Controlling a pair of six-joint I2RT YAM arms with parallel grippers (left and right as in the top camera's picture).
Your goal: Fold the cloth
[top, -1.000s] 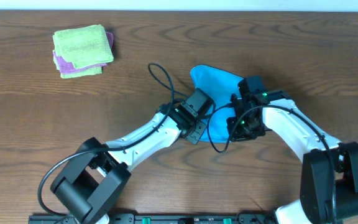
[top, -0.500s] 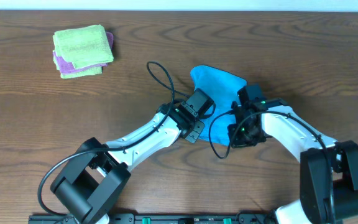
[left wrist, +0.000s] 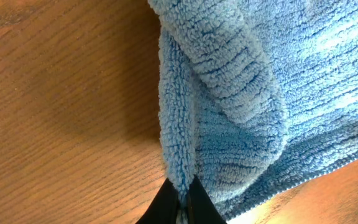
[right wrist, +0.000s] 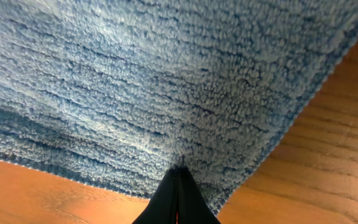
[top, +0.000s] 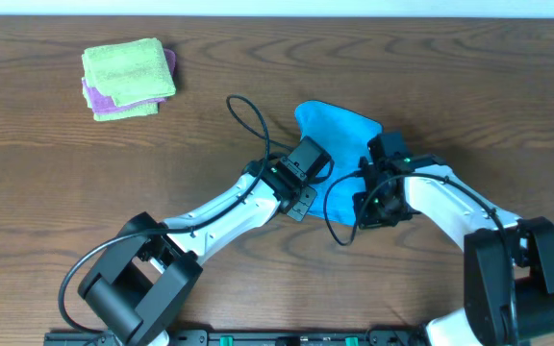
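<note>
The cloth lies on the flat table; my left gripper can open, and the fold would rest there.
The blue cloth [top: 339, 144] lies bunched on the wooden table at centre, partly under both arms. My left gripper [top: 306, 197] is shut on a fold of the cloth's left edge; in the left wrist view the fold [left wrist: 179, 143] is pinched between the black fingertips [left wrist: 182, 194]. My right gripper [top: 368, 207] is shut on the cloth at its right side; in the right wrist view the fingertips [right wrist: 178, 175] are closed and pressed into the cloth [right wrist: 166, 81], close to a corner.
A stack of folded cloths, green [top: 128, 69] over purple [top: 92, 96], sits at the table's far left. A black cable [top: 248, 120] loops over the table beside the left wrist.
The right gripper has shifted slightly left and toward me with the cloth between one second ago and half a second ago. Nothing has moved since.
</note>
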